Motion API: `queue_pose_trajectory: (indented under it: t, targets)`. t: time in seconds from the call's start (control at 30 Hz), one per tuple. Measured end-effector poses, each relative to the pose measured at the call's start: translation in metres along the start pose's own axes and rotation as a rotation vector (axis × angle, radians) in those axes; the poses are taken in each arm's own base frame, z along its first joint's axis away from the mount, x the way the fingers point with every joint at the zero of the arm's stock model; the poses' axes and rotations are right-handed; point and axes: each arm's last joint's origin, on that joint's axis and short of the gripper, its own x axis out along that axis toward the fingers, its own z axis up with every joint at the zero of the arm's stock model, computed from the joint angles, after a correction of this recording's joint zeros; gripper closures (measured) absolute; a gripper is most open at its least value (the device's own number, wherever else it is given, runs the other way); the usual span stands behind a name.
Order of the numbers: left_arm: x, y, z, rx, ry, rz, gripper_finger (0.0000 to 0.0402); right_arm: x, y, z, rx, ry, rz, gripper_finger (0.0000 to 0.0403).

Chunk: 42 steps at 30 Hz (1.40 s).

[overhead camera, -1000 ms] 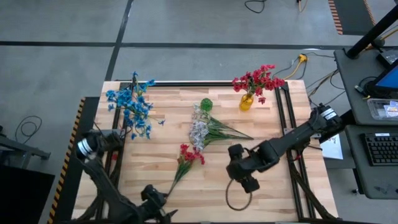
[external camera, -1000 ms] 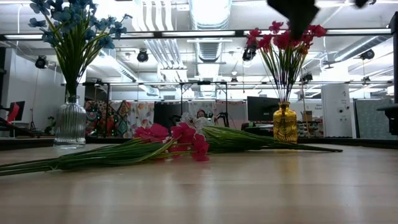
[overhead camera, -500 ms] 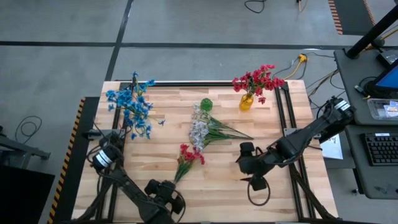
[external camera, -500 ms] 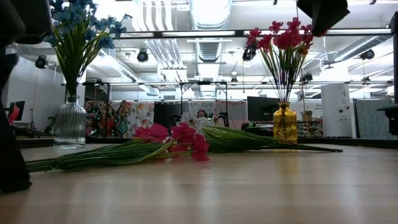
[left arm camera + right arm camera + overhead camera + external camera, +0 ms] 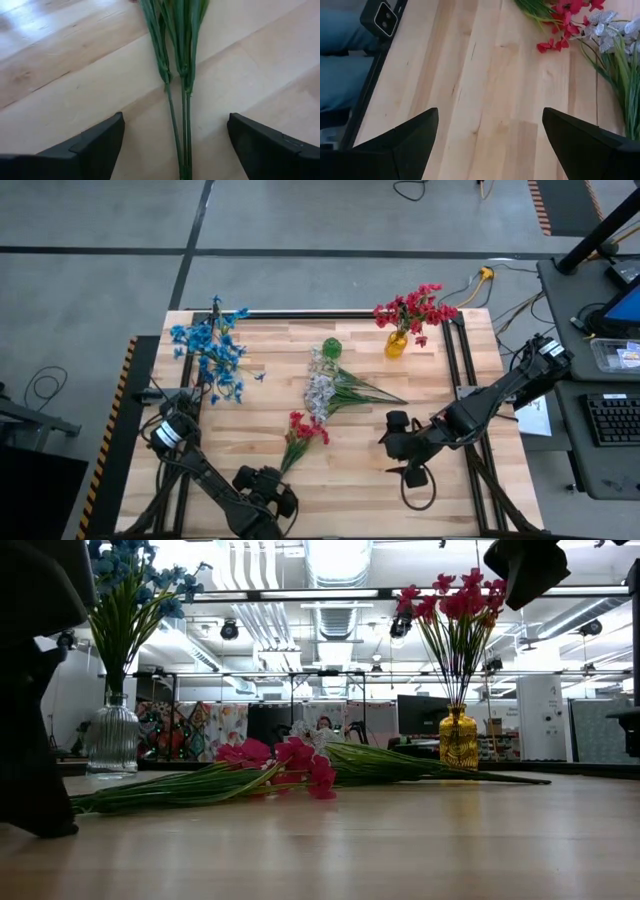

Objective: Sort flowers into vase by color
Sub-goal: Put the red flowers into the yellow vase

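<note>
The left gripper grabs the red spray (image 5: 303,432) by its green stems next, to sort it into the yellow vase (image 5: 396,344).
A red spray (image 5: 303,432) lies flat on the table, blossoms toward the far side and green stems (image 5: 176,95) toward the near edge. My left gripper (image 5: 174,150) is open and low over the stem end, one finger on each side of the stems without touching; it is near the near edge (image 5: 268,482). A white spray (image 5: 325,385) lies beside the red one. My right gripper (image 5: 405,452) is open and hovers over bare wood right of both sprays (image 5: 490,150). Blue flowers (image 5: 210,350) stand in a clear glass vase (image 5: 112,740). More red flowers (image 5: 415,308) stand in a yellow vase (image 5: 458,738).
A small green vase (image 5: 331,347) stands at the far middle, by the white spray's blossoms. Black rails run along the table's left and right sides (image 5: 462,380). A cable loop (image 5: 418,498) hangs below the right arm. Bare wood lies between the sprays and the right gripper.
My left gripper has moved from the near edge up to the red spray's stem end and come down low over the table, fingers open on either side of the stems. My right gripper has drawn back a little toward the table's right. The flowers have not moved.
</note>
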Motion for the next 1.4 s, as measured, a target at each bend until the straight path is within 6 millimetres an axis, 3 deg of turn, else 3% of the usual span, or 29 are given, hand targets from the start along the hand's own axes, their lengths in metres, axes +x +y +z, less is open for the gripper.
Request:
queue_pose_trajectory:
  t: [0.27,0.73,1.0,1.23,1.4]
  targets:
    - [0.001,0.003,0.003,-0.046,-0.005,0.037,0.0151,0.003,0.005,0.002,-0.018,-0.068,0.030,0.0053]
    - [0.001,0.005,0.005,-0.147,-0.056,0.034,0.0391,0.011,0.016,-0.006,-0.048,-0.133,0.075,0.0053]
    - [-0.006,0.001,0.006,-0.193,-0.133,-0.025,0.0400,0.008,0.027,-0.010,-0.074,-0.145,0.063,0.0053]
    - [-0.045,-0.006,0.015,-0.161,-0.219,-0.076,0.0401,0.004,0.043,-0.016,-0.082,-0.171,0.070,0.0053]
    - [-0.081,-0.014,0.023,-0.101,-0.365,-0.219,0.0402,-0.002,0.058,-0.024,-0.080,-0.208,0.022,0.0053]
